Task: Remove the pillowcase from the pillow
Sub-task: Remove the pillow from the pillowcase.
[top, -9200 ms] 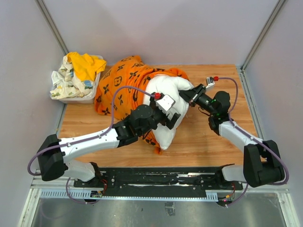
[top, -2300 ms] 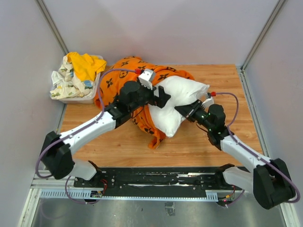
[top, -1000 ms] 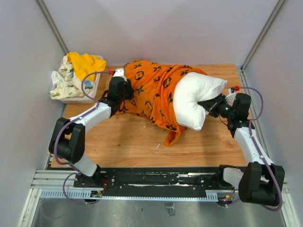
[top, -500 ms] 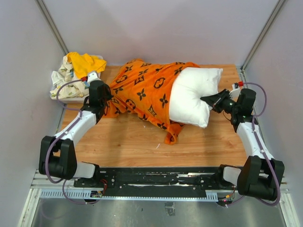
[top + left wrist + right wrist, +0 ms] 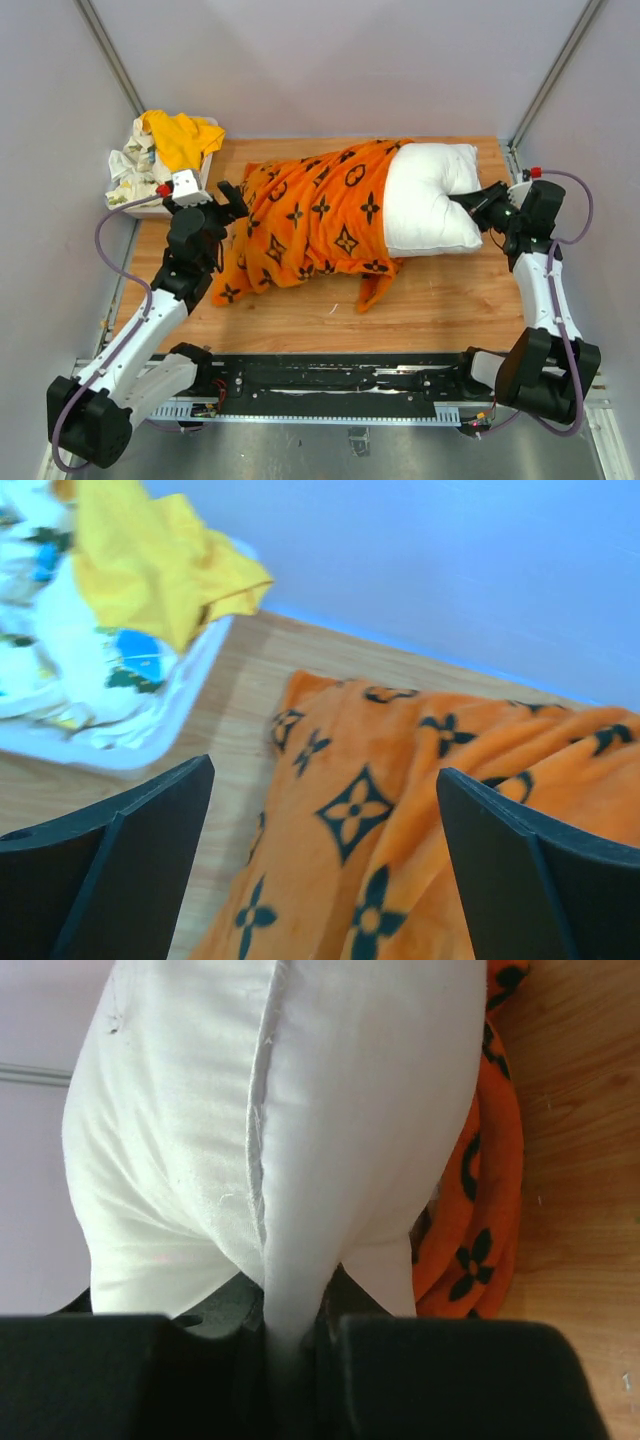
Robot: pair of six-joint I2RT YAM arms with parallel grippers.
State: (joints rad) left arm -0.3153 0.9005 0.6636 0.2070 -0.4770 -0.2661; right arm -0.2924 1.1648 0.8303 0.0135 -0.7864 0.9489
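The robot's left gripper next needs to free the bare pillow to slide out, so it should grab the pillowcase point(image 5: 310, 225) around its middle, well to the right of the bin.
The orange pillowcase point(image 5: 310, 225) with black motifs lies spread across the middle of the table. It still covers the left part of the white pillow point(image 5: 430, 195), whose right part sticks out bare. My right gripper point(image 5: 472, 207) is shut on the pillow's right edge; in the right wrist view the white fabric point(image 5: 200, 1110) is pinched between the jaws point(image 5: 290, 1330), with the pillowcase point(image 5: 480, 1210) behind it. My left gripper point(image 5: 232, 200) is open and empty at the pillowcase's left end. In the left wrist view its fingers point(image 5: 130, 870) stand wide apart over the orange fabric point(image 5: 400, 780). The blue print on the white cloth in the bin is visible in the left wrist view.
A white bin point(image 5: 130, 207) at the far left corner holds a yellow cloth point(image 5: 180, 135) and a white floral-print cloth point(image 5: 130, 165); it also shows in the left wrist view point(image 5: 150, 750). Walls close in the table at the back and on both sides.
My left gripper has let go of the pillowcase's end and now stands open beside it. My right gripper has drawn the pillow further right, and more white shows.
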